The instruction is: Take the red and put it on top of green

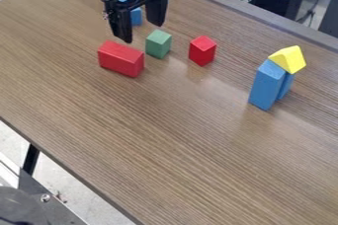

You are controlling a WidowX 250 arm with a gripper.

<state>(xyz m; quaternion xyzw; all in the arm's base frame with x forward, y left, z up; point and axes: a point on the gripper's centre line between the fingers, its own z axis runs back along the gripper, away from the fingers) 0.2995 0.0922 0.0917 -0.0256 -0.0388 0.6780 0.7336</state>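
Note:
The long red block (121,58) has to go on top of the green cube, so my gripper will grab the block by its middle next.
The black gripper (141,32) hangs open at the upper left, its two fingers pointing down with a gap between them, above and behind the blocks. A green cube (158,44) sits on the table just to the lower right of the fingers. To its left lies a long red block (121,58), and to its right stands a smaller red block (202,50). Both red blocks are apart from the green cube.
A blue block (136,17) is partly hidden behind the gripper. At the right, upright blue blocks (267,85) bear a tilted yellow block (288,59) on top. The wooden table (165,145) has its back edge at the upper right, with computer equipment beyond.

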